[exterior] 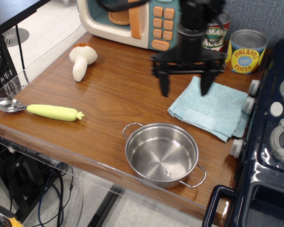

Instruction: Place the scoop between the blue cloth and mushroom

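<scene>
The scoop needs to go between the blue cloth [210, 109] and mushroom, so my gripper should next grip it by its yellow-green handle [53, 112].
The scoop [42, 110] lies flat at the table's left front edge, silver bowl to the left, yellow-green handle pointing right. The mushroom [82, 59] lies on its side at the back left. The blue cloth [210, 109] lies folded at the right, by the stove. My gripper [185, 89] hangs open and empty over the cloth's left edge, fingers pointing down, one finger left of the cloth and one over it. It is far to the right of the scoop.
A steel two-handled pot [162, 154] stands near the front edge. A toy microwave [137, 21] and two cans [246, 51] stand at the back. A dark blue toy stove [270, 132] borders the right side.
</scene>
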### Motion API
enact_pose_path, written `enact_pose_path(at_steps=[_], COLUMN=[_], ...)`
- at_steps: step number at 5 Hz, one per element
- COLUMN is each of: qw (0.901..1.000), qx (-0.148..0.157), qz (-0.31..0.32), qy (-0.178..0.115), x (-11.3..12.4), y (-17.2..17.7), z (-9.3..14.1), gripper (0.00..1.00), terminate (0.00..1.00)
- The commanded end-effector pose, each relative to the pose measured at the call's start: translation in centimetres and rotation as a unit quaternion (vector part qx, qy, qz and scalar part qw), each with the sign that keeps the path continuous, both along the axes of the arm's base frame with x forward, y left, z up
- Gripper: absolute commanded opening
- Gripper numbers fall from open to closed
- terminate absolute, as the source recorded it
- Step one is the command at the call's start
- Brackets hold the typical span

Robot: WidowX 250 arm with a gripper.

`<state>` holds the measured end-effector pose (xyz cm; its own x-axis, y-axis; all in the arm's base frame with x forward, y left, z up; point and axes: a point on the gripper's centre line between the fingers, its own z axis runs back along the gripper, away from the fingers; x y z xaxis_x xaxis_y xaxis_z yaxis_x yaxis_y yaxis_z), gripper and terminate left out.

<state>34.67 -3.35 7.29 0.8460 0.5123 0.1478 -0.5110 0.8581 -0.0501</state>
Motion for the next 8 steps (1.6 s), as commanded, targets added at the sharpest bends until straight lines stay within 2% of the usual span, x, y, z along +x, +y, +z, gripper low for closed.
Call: enact_pose_path(at_steps=[1, 2, 4, 6, 7, 8], qw=[0.984, 0.9554, 0.8959, 0.8585, 0.8482, 0.8436], qx=[0.011, 0.016, 0.032, 0.054, 0.054, 0.064], qz=[0.17, 0.286, 0.44, 0.51, 0.527, 0.533], qy=[-0.051, -0.071, -0.054, -0.017, 0.0, 0.013], x=[-3.9, -6.4, -9.5, -9.9, -10.3, -10.3], y=[6.0, 8.4, 13.5, 17.4, 18.1, 18.2], z=[2.7, 2.9, 0.4, -2.0, -3.2, -4.3], gripper=[1.0, 1.0, 1.0, 1.0, 1.0, 1.0], terminate=[0.0, 0.0, 0.0, 0.0, 0.0, 0.0])
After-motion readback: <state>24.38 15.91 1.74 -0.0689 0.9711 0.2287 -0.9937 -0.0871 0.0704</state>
